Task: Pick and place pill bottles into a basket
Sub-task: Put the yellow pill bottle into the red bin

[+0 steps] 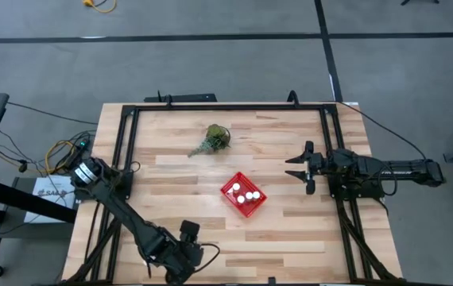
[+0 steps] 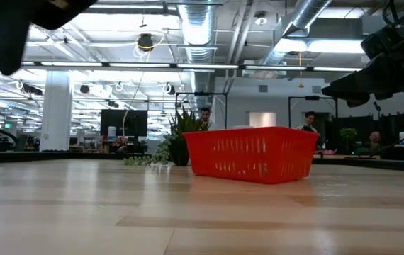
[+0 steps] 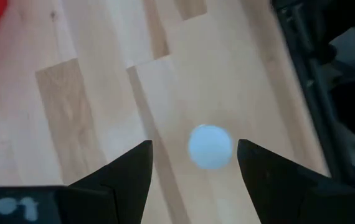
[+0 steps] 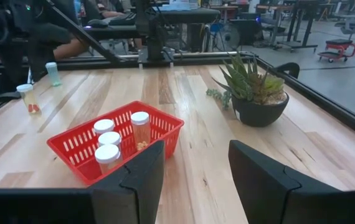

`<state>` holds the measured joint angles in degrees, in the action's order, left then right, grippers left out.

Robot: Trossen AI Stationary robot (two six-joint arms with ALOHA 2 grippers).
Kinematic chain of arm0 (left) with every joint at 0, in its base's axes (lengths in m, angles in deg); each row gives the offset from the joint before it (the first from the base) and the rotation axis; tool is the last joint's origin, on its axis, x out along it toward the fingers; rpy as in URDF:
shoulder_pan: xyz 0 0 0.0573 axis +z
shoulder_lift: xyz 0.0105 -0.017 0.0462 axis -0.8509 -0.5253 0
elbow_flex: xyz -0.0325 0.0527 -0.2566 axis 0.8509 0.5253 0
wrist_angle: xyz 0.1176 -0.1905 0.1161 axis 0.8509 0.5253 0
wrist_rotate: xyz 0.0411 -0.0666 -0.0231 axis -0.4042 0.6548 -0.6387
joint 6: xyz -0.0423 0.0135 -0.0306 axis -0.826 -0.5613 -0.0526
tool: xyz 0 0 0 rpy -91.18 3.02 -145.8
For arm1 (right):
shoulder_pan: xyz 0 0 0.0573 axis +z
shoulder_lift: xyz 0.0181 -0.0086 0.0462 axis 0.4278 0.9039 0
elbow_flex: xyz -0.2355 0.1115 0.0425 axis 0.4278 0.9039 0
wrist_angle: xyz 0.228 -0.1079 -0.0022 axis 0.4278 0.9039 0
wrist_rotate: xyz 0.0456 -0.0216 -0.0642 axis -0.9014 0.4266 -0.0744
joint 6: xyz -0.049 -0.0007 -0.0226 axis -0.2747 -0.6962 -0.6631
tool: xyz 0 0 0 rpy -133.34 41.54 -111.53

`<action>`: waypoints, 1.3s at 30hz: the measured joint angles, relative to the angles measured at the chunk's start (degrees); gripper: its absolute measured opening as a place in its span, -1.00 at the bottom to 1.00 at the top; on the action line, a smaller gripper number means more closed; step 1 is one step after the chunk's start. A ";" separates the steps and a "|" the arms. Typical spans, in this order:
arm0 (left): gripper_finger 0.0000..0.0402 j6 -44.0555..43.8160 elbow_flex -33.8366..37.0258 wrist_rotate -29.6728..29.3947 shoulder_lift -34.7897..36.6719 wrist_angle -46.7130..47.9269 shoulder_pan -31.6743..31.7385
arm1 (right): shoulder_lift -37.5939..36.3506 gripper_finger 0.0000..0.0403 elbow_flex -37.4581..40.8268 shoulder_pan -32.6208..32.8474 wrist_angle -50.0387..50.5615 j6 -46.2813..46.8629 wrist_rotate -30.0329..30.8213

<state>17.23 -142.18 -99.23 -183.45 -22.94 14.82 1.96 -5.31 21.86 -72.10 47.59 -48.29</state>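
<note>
My left gripper must lower before closing around the pill bottle; the white cap (image 3: 210,147) is in line with the gap between its fingers but still below their tips.
The red basket (image 1: 243,195) stands mid-table and holds several white-capped pill bottles (image 4: 108,153); it also shows in the low view (image 2: 251,152). My left gripper (image 3: 193,143) is open near the table's near edge (image 1: 185,253), pointing down. Its fingers are above one white-capped bottle (image 3: 210,147) that stands on the wood, without touching it. Two more bottles stand on the table's left part. My right gripper (image 1: 294,168) is open and empty, to the right of the basket and above the table.
A potted green plant (image 1: 214,139) stands at the far middle of the table, behind the basket. A black frame (image 1: 211,107) runs round the table's edges. People sit in the room beyond the table.
</note>
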 joint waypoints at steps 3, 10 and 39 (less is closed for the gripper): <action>0.12 0.35 0.00 1.71 0.00 -0.78 0.14 | 0.01 -0.14 0.01 0.00 0.00 -0.02 0.00; 0.12 0.37 0.02 4.94 -1.62 -2.27 0.77 | 0.02 -0.14 0.02 0.00 0.00 0.00 0.00; -0.53 3.90 2.75 5.42 -2.88 -6.02 5.10 | 0.39 -0.14 0.00 0.00 0.00 0.00 0.00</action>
<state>21.14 -139.43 -93.81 -186.33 -28.96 19.92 2.35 -5.31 21.86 -72.10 47.58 -48.29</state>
